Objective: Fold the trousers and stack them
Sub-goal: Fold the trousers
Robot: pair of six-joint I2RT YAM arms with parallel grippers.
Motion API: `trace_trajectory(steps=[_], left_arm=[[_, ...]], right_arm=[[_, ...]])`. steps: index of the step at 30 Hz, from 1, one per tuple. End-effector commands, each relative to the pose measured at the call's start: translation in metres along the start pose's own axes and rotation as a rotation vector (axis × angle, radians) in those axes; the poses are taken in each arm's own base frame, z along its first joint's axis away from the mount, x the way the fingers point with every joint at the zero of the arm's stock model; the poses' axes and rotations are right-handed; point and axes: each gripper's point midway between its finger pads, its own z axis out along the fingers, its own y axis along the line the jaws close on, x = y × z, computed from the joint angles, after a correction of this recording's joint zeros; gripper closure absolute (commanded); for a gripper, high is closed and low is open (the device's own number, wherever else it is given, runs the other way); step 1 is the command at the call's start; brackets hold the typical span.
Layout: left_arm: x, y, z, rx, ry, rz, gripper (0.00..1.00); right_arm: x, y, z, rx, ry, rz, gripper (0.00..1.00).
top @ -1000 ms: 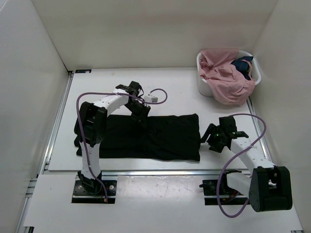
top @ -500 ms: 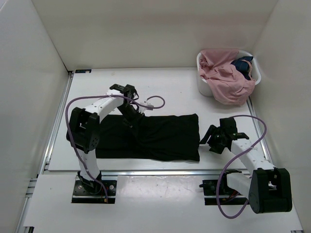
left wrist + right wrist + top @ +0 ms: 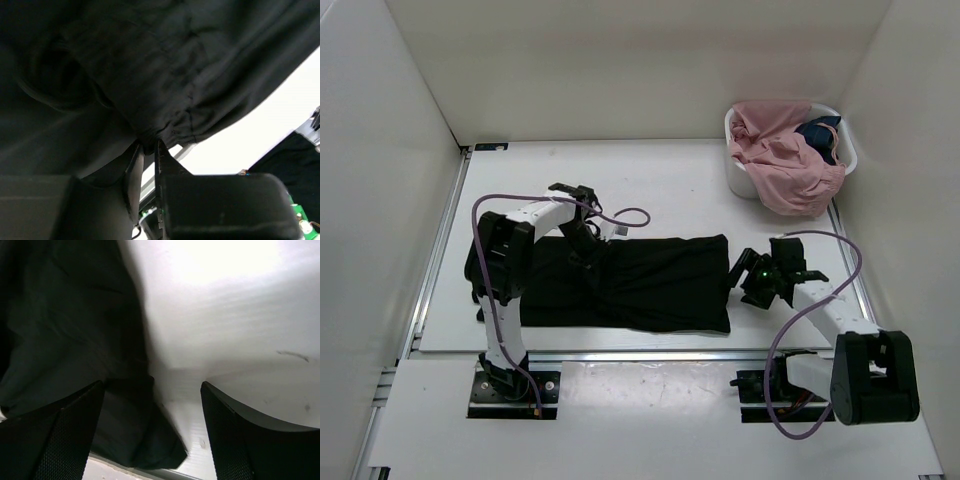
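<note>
I should next grab the black trousers [image 3: 660, 285] with my right gripper at their end edge closest to it, so that end can fold over toward the opposite end.
The black trousers [image 3: 660, 285] lie flat across the white table, lengthwise from left to right. My left gripper [image 3: 584, 248] sits between their far and near edges, left of centre. In the left wrist view my left gripper [image 3: 149, 147] is shut on a bunched fold of the trousers [image 3: 150, 60]. My right gripper [image 3: 744, 279] is just off the trousers' right end, low over the table. In the right wrist view my right gripper [image 3: 152, 390] is open and empty, with the trousers' edge [image 3: 60, 330] by its left finger.
A white basket [image 3: 847, 150] at the back right holds a pink garment [image 3: 785, 165] and a small dark blue garment [image 3: 817, 135]. White walls close off the left, back and right. A metal rail [image 3: 440, 240] runs along the table's left edge.
My left gripper has moved left and nearer, while the trousers' far edge has stayed in place. My right gripper has moved left, closer to the trousers' right end.
</note>
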Motion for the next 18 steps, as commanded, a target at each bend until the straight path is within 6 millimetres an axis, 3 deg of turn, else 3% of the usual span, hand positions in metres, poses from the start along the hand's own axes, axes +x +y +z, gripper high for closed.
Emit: trace_trajectory(steps=[1,6,8,9,10,13,16,18], left_arm=[[-0.013,0.004,0.001,0.0,-0.058,-0.005,0.73],[-0.015,0.005,0.001,-0.004,-0.065,0.0,0.66],[-0.015,0.005,-0.002,-0.016,-0.07,0.004,0.59],[-0.015,0.004,-0.005,-0.019,-0.08,0.01,0.57],[-0.015,0.005,-0.005,-0.029,-0.076,0.009,0.56],[-0.016,0.01,-0.025,-0.064,-0.128,0.004,0.46],[-0.017,0.024,-0.053,-0.093,-0.218,-0.037,0.36],[-0.005,0.045,-0.069,-0.13,-0.247,-0.108,0.32]], right_arm=[[-0.011,0.019,0.005,-0.09,-0.009,-0.022,0.18],[-0.007,0.024,0.024,-0.132,0.057,0.012,0.19],[-0.005,0.023,0.033,-0.111,0.095,0.029,0.38],[0.003,0.021,0.037,-0.107,0.133,0.032,0.56],[0.001,0.022,0.038,-0.106,0.134,0.033,0.64],[-0.002,0.029,0.039,-0.113,0.133,0.03,1.0],[-0.01,0.03,0.033,-0.096,0.112,0.044,1.0],[-0.032,0.028,0.019,-0.064,0.043,0.042,1.0]])
